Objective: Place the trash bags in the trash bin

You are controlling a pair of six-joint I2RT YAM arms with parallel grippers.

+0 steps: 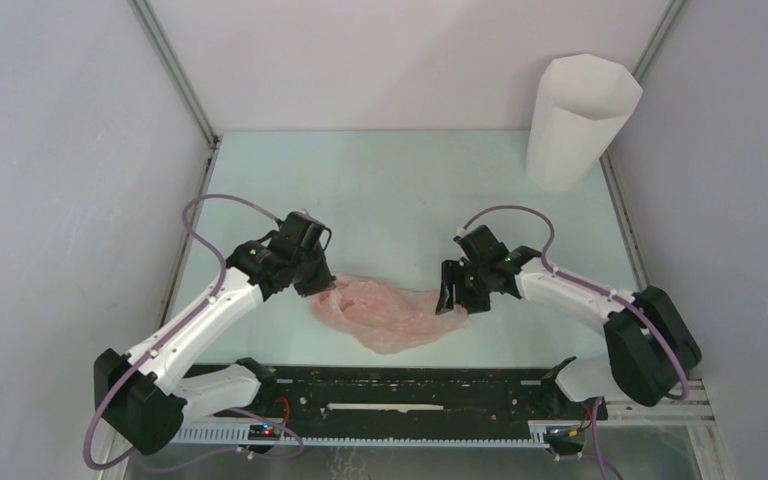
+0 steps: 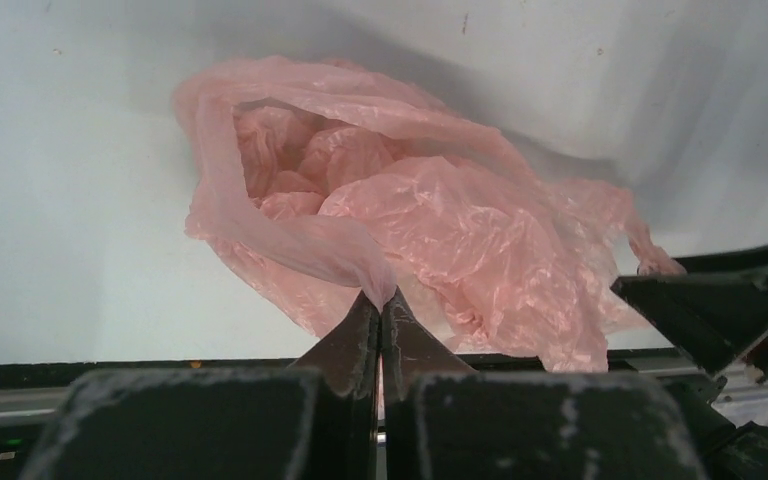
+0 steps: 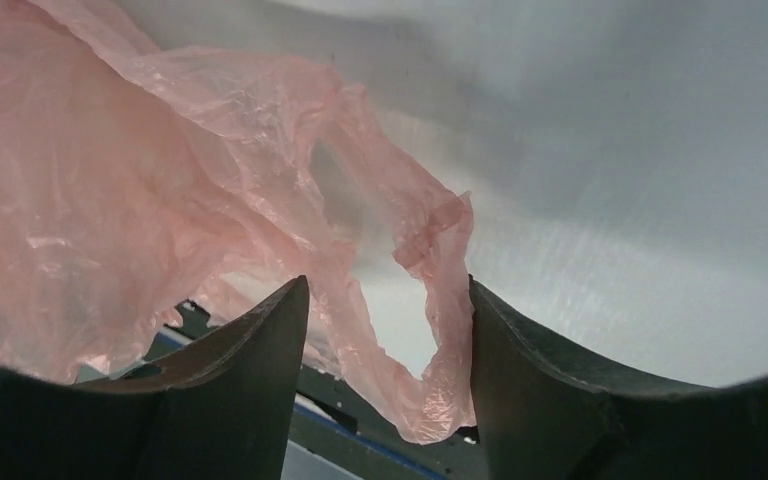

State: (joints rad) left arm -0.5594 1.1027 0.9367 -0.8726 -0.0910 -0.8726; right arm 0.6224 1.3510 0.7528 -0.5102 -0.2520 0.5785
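The trash bag's body should stay free to hang open, so my right gripper needs to grab the trash bag next by the film loop at its end (image 1: 459, 314) (image 3: 440, 335).
The pale-pink trash bag (image 1: 392, 314) lies crumpled on the table near the front, between the two arms. My left gripper (image 1: 322, 284) is at its left end and is shut on a pinch of the film (image 2: 380, 284); the bag's open mouth (image 2: 280, 150) faces the left wrist camera. My right gripper (image 1: 452, 298) is at the bag's right end with its jaws open, and a loop of the bag's film (image 3: 430, 330) hangs between the fingers. The white faceted trash bin (image 1: 578, 120) stands upright at the far right corner, well away from both grippers.
Grey walls with metal posts enclose the table on the left, back and right. A black rail (image 1: 410, 392) runs along the near edge just in front of the bag. The right gripper's fingers (image 2: 700, 310) show in the left wrist view at the right.
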